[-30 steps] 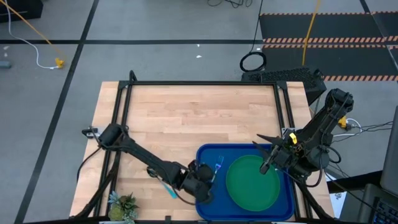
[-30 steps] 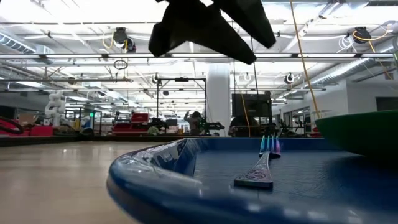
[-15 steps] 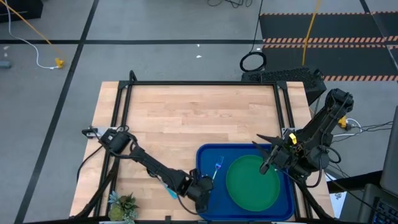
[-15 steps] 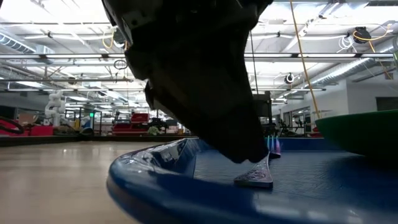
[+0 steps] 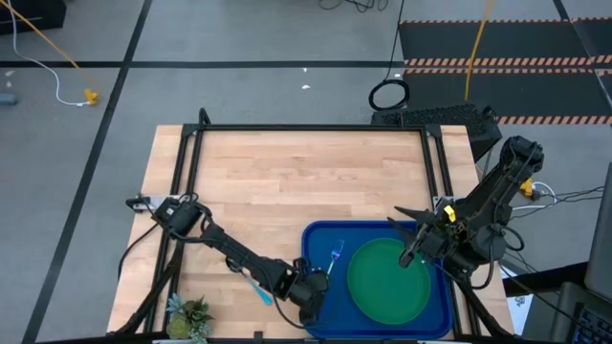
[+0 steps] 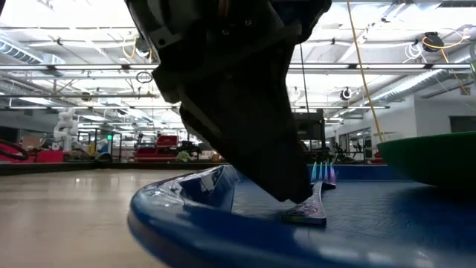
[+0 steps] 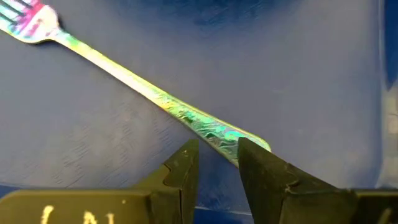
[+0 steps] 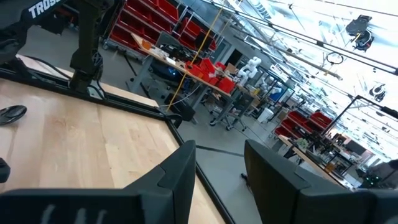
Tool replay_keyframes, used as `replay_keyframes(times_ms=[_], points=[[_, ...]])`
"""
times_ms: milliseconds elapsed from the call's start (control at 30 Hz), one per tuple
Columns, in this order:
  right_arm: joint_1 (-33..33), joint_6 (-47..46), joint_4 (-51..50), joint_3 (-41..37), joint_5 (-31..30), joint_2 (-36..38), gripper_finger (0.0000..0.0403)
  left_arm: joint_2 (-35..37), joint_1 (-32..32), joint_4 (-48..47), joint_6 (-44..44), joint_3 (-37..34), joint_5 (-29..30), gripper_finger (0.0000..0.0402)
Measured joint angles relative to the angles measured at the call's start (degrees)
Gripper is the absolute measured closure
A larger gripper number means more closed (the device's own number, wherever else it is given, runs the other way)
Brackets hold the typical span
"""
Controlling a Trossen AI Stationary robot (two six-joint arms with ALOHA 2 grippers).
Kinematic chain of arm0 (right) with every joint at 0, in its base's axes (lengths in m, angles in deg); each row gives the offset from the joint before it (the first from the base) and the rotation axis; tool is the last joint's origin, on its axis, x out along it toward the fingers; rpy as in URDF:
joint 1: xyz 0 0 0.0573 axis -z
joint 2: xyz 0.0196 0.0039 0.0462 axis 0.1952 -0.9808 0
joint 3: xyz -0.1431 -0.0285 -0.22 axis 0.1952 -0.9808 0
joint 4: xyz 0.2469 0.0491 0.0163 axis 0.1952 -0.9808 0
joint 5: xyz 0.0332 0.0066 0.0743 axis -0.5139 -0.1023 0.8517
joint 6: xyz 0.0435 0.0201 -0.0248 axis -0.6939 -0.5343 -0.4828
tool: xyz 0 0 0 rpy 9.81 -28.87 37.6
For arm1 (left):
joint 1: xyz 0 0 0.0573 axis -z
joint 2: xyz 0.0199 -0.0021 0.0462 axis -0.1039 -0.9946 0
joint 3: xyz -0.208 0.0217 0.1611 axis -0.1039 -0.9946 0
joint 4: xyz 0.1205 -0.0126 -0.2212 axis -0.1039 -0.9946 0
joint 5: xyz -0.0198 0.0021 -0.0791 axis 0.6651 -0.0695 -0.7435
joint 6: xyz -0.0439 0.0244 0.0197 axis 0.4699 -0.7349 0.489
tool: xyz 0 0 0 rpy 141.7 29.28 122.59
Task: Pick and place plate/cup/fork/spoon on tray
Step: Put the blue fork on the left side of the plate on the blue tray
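My left gripper closes its fingers and pushes the fork's handle end [image 7: 233, 138] next, to set the fork straight beside the green plate.
The blue tray [image 5: 316, 239] lies at the table's near right. The green plate [image 5: 387, 280] rests flat on it. Left of the plate the fork [image 7: 124, 74] lies flat on the tray floor, tines toward the far edge. My left gripper [image 7: 217, 149] slants down over the fork's handle end [image 7: 249, 138], open, both fingertips along its left side, one partly over the handle. My right gripper [image 8: 217, 152] hangs open above the plate's far right rim, with nothing between its fingers. The spoon [image 5: 258, 285] lies on the table left of the tray, partly under my left arm. The cup is out of view. My left gripper's fingertips [image 6: 297, 195] are down at the fork's handle end [image 6: 306, 214], coming from above and from the table's near left. The fingers stand apart more along the handle than across it. The fork lies flat on the tray. Whether a finger touches the handle, I cannot tell.
A spiky green potted plant [image 5: 189, 315] stands at the table's near left corner. A black frame [image 5: 306, 129] runs along the table's far, left and right sides. The wooden tabletop [image 5: 287, 182] stretches behind the tray.
My left gripper has come down from above the tray to the fork's handle end, rolling its wrist on the way, with the same finger gap. The fork has stayed where it was.
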State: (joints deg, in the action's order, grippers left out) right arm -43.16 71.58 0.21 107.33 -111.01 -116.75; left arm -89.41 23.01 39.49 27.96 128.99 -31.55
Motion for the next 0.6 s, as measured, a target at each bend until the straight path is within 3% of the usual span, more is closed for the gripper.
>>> replay_keyframes(times_ms=[600], points=[[0.4,0.4,0.1,0.0,1.3,0.0,0.0273,-1.3,-0.3,7.8,-5.7,0.0,-1.7,0.0289]])
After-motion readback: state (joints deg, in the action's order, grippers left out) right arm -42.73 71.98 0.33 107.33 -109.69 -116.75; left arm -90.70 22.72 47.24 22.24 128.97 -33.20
